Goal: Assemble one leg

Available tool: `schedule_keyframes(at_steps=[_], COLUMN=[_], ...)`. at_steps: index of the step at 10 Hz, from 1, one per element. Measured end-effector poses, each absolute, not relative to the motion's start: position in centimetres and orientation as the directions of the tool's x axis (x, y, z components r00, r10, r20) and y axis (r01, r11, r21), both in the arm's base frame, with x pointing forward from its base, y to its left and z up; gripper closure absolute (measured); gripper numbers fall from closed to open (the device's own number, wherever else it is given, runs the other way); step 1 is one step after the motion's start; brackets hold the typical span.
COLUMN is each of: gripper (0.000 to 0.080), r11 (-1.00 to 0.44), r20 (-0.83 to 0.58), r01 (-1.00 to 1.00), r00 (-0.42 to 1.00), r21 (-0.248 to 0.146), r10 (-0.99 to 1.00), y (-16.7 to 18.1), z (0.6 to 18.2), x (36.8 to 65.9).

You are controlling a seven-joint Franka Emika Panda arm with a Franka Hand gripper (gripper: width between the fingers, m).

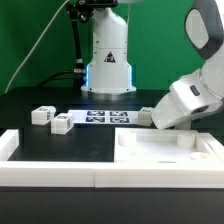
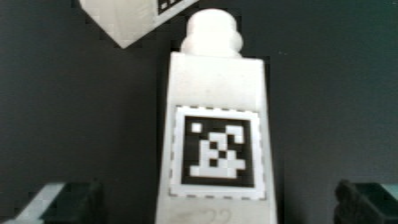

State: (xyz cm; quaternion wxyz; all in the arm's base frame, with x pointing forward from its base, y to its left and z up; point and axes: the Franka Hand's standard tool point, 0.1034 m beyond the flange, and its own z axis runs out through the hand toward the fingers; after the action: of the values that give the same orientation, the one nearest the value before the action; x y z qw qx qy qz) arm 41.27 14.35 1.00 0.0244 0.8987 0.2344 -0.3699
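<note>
I should close my gripper, as my fingers are beside both its sides, below its black-and-white tag (image 2: 217, 152), in the wrist view. Closing now would hold the white leg.
In the wrist view a white square-section leg (image 2: 214, 110) lies lengthwise on the dark table. It has a black-and-white tag on its upper face and a rounded peg (image 2: 210, 32) at its far end. My gripper (image 2: 210, 205) is open and straddles the leg's near end. One finger (image 2: 54, 203) shows on each side, with a dark gap between finger and leg. In the exterior view my gripper (image 1: 149, 117) is down at the table, just past the marker board's right end. Two more legs (image 1: 42, 115) (image 1: 62, 123) lie at the exterior view's left.
The marker board (image 1: 105, 118) lies mid-table, and another leg's corner shows in the wrist view (image 2: 128, 22). A large flat white tray-like piece with a raised rim (image 1: 170, 152) sits at front right. A white L-shaped barrier (image 1: 40, 170) runs along the front. The robot base (image 1: 108, 60) stands behind.
</note>
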Motion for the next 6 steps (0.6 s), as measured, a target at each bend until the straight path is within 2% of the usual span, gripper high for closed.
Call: schedule_keyframes(at_steps=[2,3,4,5,6], gripper=[0.0163,0.0358,0.0358,0.0512,0.0509], r11=[-0.887,-0.887,-0.888,-0.887,-0.887], r20=[-0.676,-0.676,-0.676,-0.676,-0.676], r01=[0.443,0.442,0.442,0.442,0.442], r00=[0.615,0.616,0.616,0.616,0.616], r21=[-0.13,-0.13,-0.13,-0.13,-0.13], r10=[0.406,0.405,0.405,0.405,0.405], y=[14.52,14.52,14.52,14.52,14.52], z=[1.0,1.01,1.01,1.01,1.01], x=[41.21,41.24,41.24,41.24,41.24])
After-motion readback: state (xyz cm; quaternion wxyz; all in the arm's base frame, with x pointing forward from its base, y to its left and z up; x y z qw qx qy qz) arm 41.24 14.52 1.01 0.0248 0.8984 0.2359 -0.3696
